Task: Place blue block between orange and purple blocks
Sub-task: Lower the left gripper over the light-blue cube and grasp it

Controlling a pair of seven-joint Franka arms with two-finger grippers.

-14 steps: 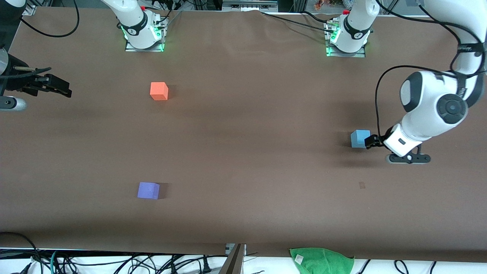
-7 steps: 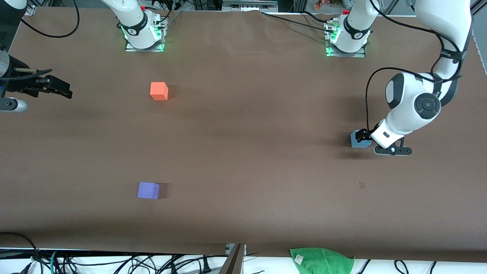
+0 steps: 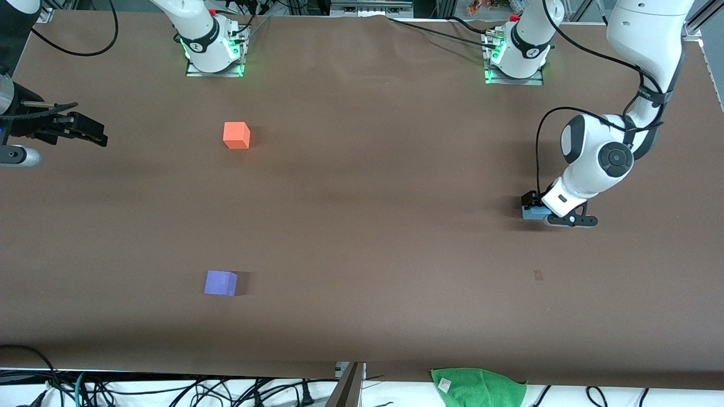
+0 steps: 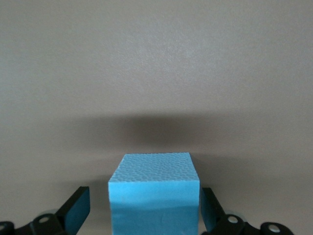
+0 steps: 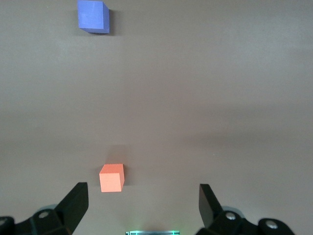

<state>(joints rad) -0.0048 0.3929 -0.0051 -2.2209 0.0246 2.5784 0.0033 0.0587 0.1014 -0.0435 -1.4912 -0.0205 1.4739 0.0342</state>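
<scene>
My left gripper should close on the blue block [image 3: 530, 214] now, because its fingers are in place on either side of the block.
The blue block [image 3: 530, 214] sits on the brown table [image 3: 362, 226] toward the left arm's end. My left gripper [image 3: 536, 208] is down around it, open, one finger on each side of it. In the left wrist view the blue block [image 4: 154, 196] fills the gap between the fingers [image 4: 78, 210], and my left gripper [image 4: 142, 215] is not closed on it. The orange block [image 3: 236, 135] and the purple block [image 3: 220, 282] lie toward the right arm's end, the purple one nearer the front camera. My right gripper [image 3: 93, 133] waits open and empty at that end of the table.
The right wrist view shows the orange block [image 5: 111, 177], the purple block [image 5: 93, 16] and my right gripper [image 5: 142, 205]. A green cloth [image 3: 478, 387] lies off the table's near edge. The arm bases [image 3: 214, 51] stand along the back edge.
My left arm has swung in and lowered, bringing its open gripper from beside the blue block to around it. The blocks and the right arm have not moved.
</scene>
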